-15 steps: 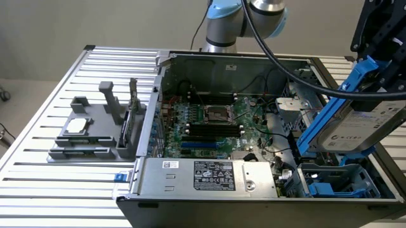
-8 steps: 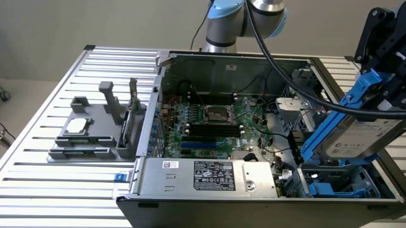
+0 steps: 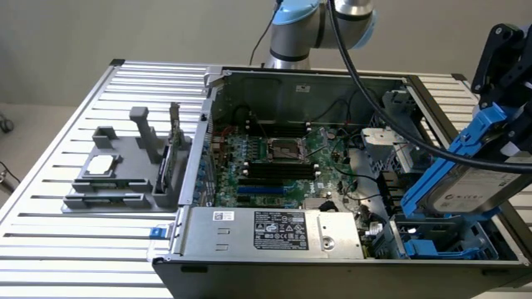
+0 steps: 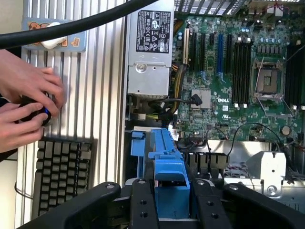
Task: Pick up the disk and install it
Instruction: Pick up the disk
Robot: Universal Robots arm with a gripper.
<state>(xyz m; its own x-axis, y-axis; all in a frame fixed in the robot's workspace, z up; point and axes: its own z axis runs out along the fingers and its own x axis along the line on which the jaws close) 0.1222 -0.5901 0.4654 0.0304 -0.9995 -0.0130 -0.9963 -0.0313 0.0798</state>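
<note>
My gripper is holding the disk and should keep it until the disk is lower, because the disk's lower edge (image 3: 453, 213) hangs tilted above the blue drive bay (image 3: 428, 246) in the exterior view.
The disk (image 3: 480, 182), silver-grey with a white label in a blue carrier bracket, hangs tilted over the open computer case (image 3: 218, 124), at the exterior view's right. My gripper (image 3: 509, 128) is shut on the bracket's upper end. In the wrist view, the black fingers (image 4: 143, 207) clamp the blue bracket (image 4: 170, 183) from both sides. Under the disk is the blue drive bay (image 3: 428, 246) at the case's near right corner, also seen in the wrist view as the drive bay (image 4: 143, 148).
A silver power supply (image 3: 275, 229) with a black-and-white label sits beside the bay. The motherboard (image 3: 278, 165) fills the case floor, with cables near the bay. A grey fixture (image 3: 116, 177) holds a small chip. A person's hands (image 4: 26, 102) work near a keyboard (image 4: 59, 174).
</note>
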